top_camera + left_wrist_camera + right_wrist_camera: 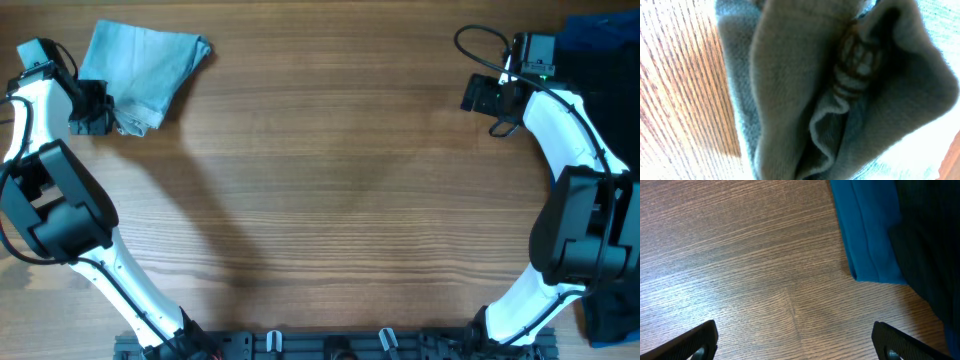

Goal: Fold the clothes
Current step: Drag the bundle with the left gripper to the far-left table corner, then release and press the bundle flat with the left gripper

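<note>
My left gripper holds the denim's corner at the bundle, over flat table. It needs to open now, as the corner would land in place.
The light blue denim shorts [145, 65] lie folded in a compact bundle at the far left of the table. My left gripper [95, 108] is at the bundle's lower left corner. In the left wrist view the denim [790, 75] fills most of the frame in bunched folds, with brown stitching [857, 62] showing, and it hides my fingers. The folds draw together at the bottom centre, so the gripper looks shut on the cloth. My right gripper [480, 95] is open and empty over bare wood [800, 340] at the far right.
A dark blue cloth [865, 230] lies just right of my right gripper, and it also shows at the table's far right corner in the overhead view [600, 35]. A black garment [930, 240] lies against it. The wooden table [330, 200] spans the middle.
</note>
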Tool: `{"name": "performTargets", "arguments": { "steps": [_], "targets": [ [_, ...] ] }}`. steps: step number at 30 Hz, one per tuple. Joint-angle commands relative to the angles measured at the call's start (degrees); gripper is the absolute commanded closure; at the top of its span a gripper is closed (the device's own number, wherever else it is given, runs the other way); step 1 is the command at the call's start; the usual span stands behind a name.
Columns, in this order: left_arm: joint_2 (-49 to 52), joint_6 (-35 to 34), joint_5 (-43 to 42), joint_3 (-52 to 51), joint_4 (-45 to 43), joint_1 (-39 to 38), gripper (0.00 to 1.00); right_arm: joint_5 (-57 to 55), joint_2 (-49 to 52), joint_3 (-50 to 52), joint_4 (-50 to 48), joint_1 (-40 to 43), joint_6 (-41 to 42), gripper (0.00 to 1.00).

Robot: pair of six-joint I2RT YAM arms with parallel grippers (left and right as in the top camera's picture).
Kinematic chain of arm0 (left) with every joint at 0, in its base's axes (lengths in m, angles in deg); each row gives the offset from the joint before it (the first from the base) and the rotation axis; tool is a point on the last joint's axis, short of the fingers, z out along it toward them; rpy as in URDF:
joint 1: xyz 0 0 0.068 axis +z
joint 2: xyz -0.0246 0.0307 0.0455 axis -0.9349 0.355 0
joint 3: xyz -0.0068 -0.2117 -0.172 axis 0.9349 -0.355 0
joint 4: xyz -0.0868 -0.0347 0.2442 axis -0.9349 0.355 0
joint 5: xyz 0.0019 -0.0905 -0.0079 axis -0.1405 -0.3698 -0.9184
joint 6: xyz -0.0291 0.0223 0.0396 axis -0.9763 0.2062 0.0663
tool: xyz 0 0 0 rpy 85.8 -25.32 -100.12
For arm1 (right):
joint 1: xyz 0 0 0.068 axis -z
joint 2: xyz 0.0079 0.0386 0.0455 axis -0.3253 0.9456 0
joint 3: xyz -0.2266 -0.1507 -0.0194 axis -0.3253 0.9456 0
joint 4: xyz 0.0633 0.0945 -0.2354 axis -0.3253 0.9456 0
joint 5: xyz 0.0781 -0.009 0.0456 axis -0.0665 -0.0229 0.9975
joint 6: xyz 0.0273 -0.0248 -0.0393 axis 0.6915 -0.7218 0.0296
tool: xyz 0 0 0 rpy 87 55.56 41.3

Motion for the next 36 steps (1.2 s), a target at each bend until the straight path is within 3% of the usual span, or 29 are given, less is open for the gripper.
{"name": "performTargets", "arguments": {
  "steps": [1,7,10,11,14,15,21,24,26,27,28,30,36],
  "targets": [
    [0.2,-5.5,1.2,0.6,-0.9,0.3,0.96,-0.4,0.8,0.5,-0.2,0.3,0.2,0.0],
    [0.2,-5.6,1.2,0.6,-2.1,0.3,0.96,-0.4,0.8,0.5,-0.2,0.3,0.2,0.0],
    [0.2,-5.4,0.0,0.6,-1.9,0.3,0.82,-0.4,0.8,0.5,-0.2,0.3,0.2,0.0],
    [0.2,-4.8,-0.1,0.6,-1.3,0.3,0.74,-0.4,0.8,0.5,-0.2,0.3,0.2,0.0],
    [0.2,5.2,-1.7,0.6,-1.0,0.3,0.14,-0.4,0.8,0.5,-0.2,0.3,0.2,0.0],
    [0.2,8.0,-2.0,0.6,-0.5,0.3,0.03,-0.4,0.8,0.5,-0.2,0.3,0.2,0.0],
    [-3.8,12.5,-2.0,0.7,6.3,0.3,0.01,-0.4,0.8,0.5,-0.2,0.3,0.2,0.0],
    [-10.5,17.8,-2.1,0.7,9.5,0.3,0.0,-0.4,0.8,0.5,-0.2,0.3,0.2,0.0],
    [-14.6,23.5,-2.9,0.7,9.4,0.0,0.04,-0.4,0.8,0.5,-0.2,0.3,0.2,0.0],
    [-16.4,27.4,-2.9,0.7,8.7,-0.1,0.21,-0.4,0.8,0.5,-0.2,0.3,0.2,0.0],
    [-17.7,30.9,-2.9,0.7,7.8,-0.1,0.61,-0.4,0.8,0.5,-0.2,0.3,0.2,0.0],
    [-18.6,34.8,-2.3,0.7,6.1,0.0,0.93,-0.4,0.8,0.5,-0.2,0.3,0.2,0.0],
    [-15.7,36.9,9.9,0.6,-0.6,1.1,0.96,-0.4,0.8,0.5,-0.2,0.3,0.2,0.0]
  ]
}}
